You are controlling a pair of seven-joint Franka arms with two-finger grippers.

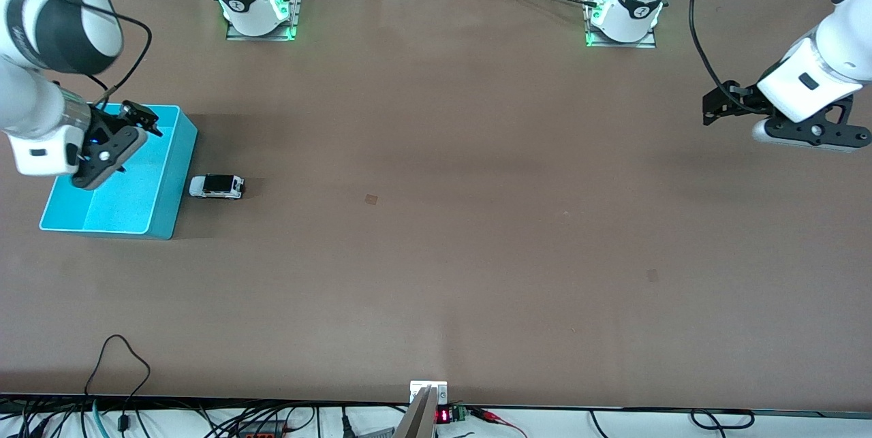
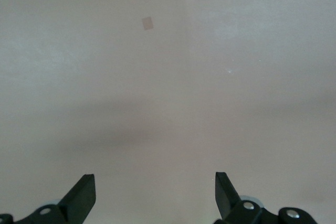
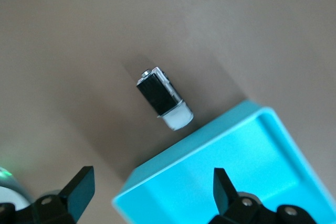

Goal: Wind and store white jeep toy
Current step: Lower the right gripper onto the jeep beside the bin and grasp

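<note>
My right gripper grabs the white jeep by its black roof [image 1: 218, 184] [image 3: 158, 94] next, holding the roof by the sides, to store the jeep.
The white jeep toy [image 1: 216, 186] with a black roof stands on the brown table, right beside the turquoise bin [image 1: 178, 152] on the side toward the left arm's end. My right gripper [image 1: 146, 119] hangs open and empty over the bin's corner. In the right wrist view the jeep [image 3: 163, 98] lies just outside the bin [image 3: 252, 150], past my open right gripper [image 3: 152, 179]. My left gripper [image 1: 715, 107] is open and empty above the table at the left arm's end. The left wrist view shows my left gripper [image 2: 155, 184] over bare table only.
The bin looks empty inside. A small square mark [image 1: 370, 199] is on the table near the middle, and it also shows in the left wrist view [image 2: 147, 22]. Cables and a small display [image 1: 443, 416] run along the table edge nearest the front camera.
</note>
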